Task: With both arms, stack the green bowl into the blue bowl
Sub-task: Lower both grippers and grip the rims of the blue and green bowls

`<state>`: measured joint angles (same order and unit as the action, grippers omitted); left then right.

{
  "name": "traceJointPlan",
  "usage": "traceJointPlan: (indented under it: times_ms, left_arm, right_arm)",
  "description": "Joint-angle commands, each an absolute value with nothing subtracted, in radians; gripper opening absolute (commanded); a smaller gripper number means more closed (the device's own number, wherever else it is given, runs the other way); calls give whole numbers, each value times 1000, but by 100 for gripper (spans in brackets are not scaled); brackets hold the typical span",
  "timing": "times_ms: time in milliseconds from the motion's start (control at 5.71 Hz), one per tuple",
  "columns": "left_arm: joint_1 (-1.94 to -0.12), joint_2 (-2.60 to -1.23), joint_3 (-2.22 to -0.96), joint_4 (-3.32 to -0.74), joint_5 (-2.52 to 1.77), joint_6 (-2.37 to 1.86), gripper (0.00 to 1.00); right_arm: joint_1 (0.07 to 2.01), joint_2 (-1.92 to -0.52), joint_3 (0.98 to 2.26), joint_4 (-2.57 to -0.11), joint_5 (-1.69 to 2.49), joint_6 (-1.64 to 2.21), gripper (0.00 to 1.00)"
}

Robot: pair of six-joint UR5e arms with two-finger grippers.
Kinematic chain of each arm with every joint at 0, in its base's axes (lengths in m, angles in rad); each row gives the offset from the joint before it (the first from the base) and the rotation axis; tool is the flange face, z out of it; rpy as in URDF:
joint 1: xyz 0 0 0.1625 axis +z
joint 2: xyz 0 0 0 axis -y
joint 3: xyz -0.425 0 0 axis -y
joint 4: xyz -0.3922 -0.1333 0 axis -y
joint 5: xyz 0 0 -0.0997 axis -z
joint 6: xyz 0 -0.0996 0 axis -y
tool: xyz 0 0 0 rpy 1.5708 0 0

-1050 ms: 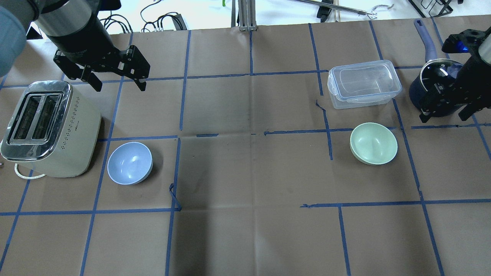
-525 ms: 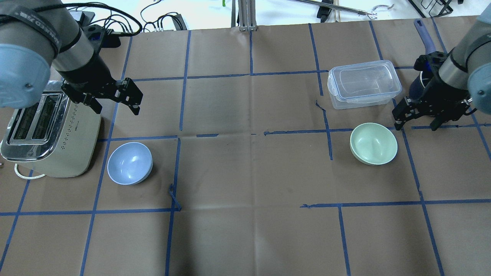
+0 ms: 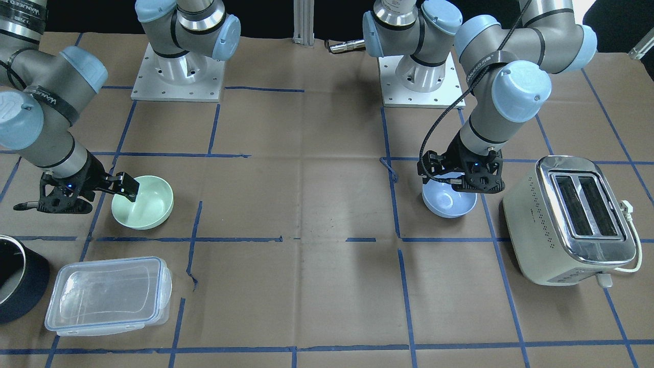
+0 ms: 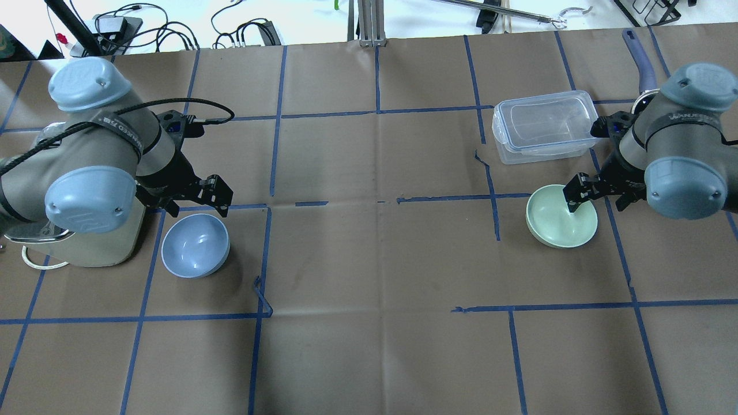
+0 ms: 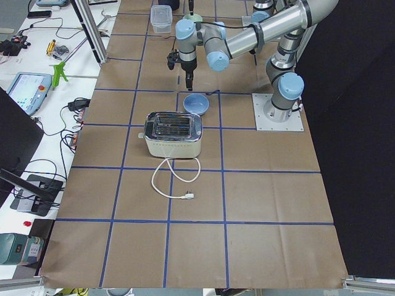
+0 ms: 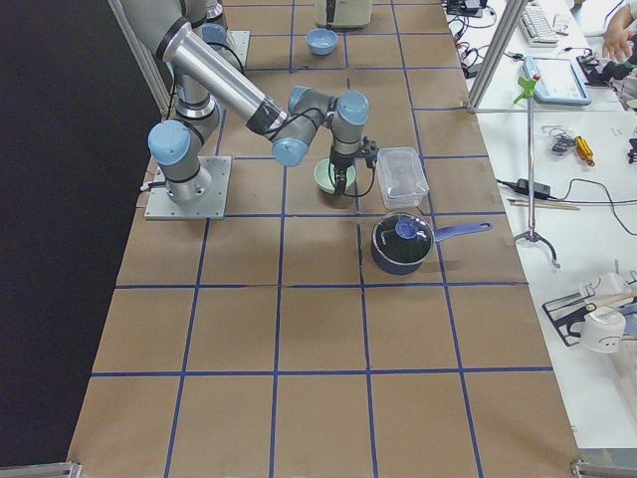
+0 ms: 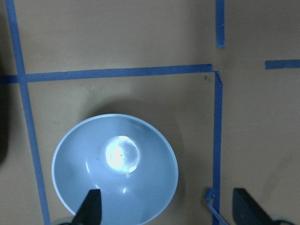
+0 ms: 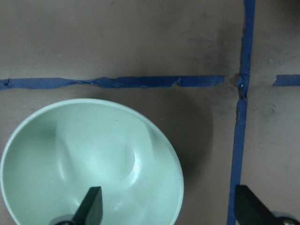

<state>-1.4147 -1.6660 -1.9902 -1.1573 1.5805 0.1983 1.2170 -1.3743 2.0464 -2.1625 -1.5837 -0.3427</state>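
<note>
My left gripper picks up the pale blue bowl by its rim point(image 7: 176, 180) next. That sets up the stack for the green bowl.
The pale green bowl point(image 4: 561, 219) sits on the brown paper at the right, also seen in the front view point(image 3: 143, 208). My right gripper point(image 4: 599, 196) is open just over its far right rim. In the right wrist view one finger point(image 8: 91, 208) is over the bowl's point(image 8: 89, 159) inside and the other is outside the rim. The pale blue bowl point(image 4: 195, 246) sits at the left by the toaster. My left gripper point(image 4: 193, 199) is open above its far rim. In the left wrist view one finger point(image 7: 91, 208) is over the bowl point(image 7: 115, 173) and the other is beside it.
A cream toaster point(image 3: 577, 220) stands right beside the blue bowl, with its cord trailing out. A clear lidded container point(image 4: 545, 129) lies just beyond the green bowl. A dark pot point(image 6: 401, 244) with a blue handle stands beside the container. Blue tape lines grid the paper.
Both arms have come down and toward me, from beyond the bowls to right over their rims. Both grippers stay open. The bowls have not moved.
</note>
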Motion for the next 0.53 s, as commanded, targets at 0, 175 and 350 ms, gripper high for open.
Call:
traceJointPlan:
  times_ms: [0, 175, 350]
  left_arm:
    - [-1422, -1759, -2013, -1120, 1578, 189, 94]
    - [-1428, -1778, -2029, -1114, 1578, 189, 93]
    - [-1428, -1804, -2037, -1086, 1578, 187, 86]
  right_arm:
    - [1216, -1364, 2100, -2177, -1594, -339, 100]
    - [1216, -1368, 2105, -2174, -1595, -342, 100]
    - [1216, -1370, 2102, -2183, -1595, -344, 100]
